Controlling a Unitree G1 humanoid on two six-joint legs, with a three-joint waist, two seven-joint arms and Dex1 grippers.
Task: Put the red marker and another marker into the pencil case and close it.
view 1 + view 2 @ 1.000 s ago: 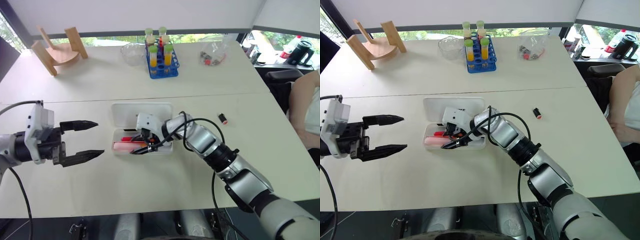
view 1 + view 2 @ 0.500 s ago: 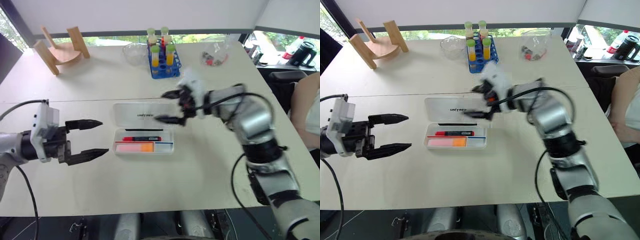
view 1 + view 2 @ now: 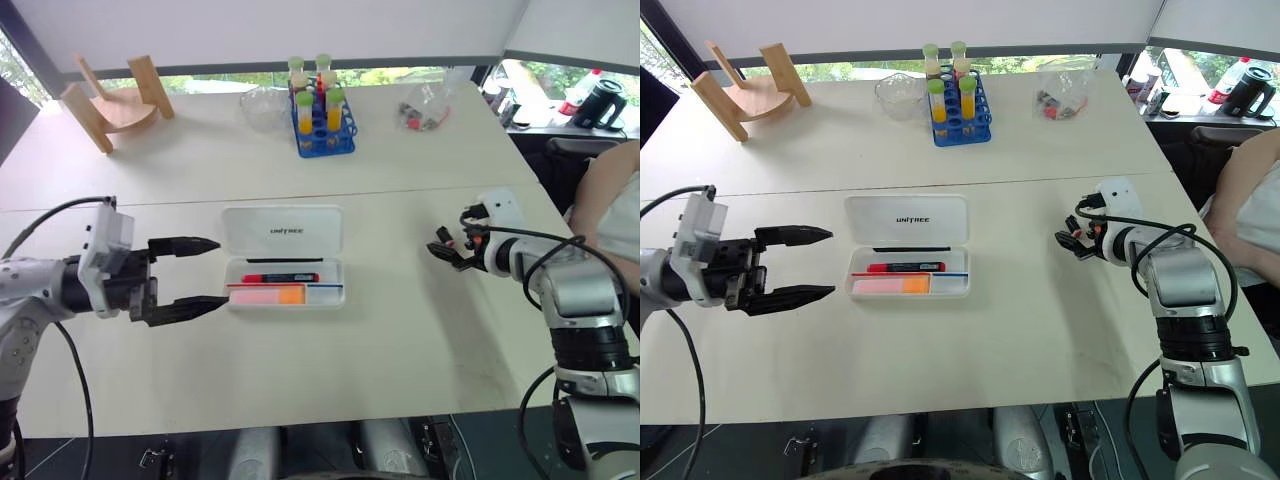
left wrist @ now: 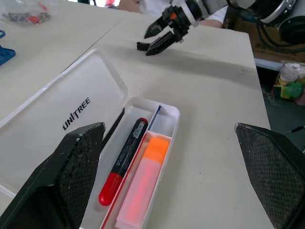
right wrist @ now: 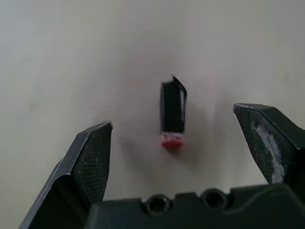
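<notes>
I need to close my right gripper on the black-and-red stub (image 5: 172,113) now, because the fingers are on either side of it. Closing now would hold it.
The pencil case (image 3: 250,232) lies open at the middle of the table, its white lid flat behind the tray. In the tray the red marker (image 3: 281,277) lies next to the pink and orange highlighter (image 3: 266,295). My left gripper (image 3: 220,271) is open, level with the table just left of the case and pointing at it, holding nothing. Far to the right, my right gripper (image 3: 452,247) is open over a tiny black-and-red stub (image 5: 172,113), which lies on the table between its fingers (image 5: 90,157), apart from both.
At the back stand a blue rack of tubes (image 3: 322,115), a clear bowl (image 3: 262,105), a wooden stand (image 3: 110,100) and a clear bag of small parts (image 3: 425,110). A person (image 3: 612,205) sits at the right edge. A seam (image 3: 150,200) joins two tables.
My right gripper rose out of the case, swung far to the right and opened wider over the stub. Both markers stay in the tray. The left gripper has moved a little to the right, toward the case.
</notes>
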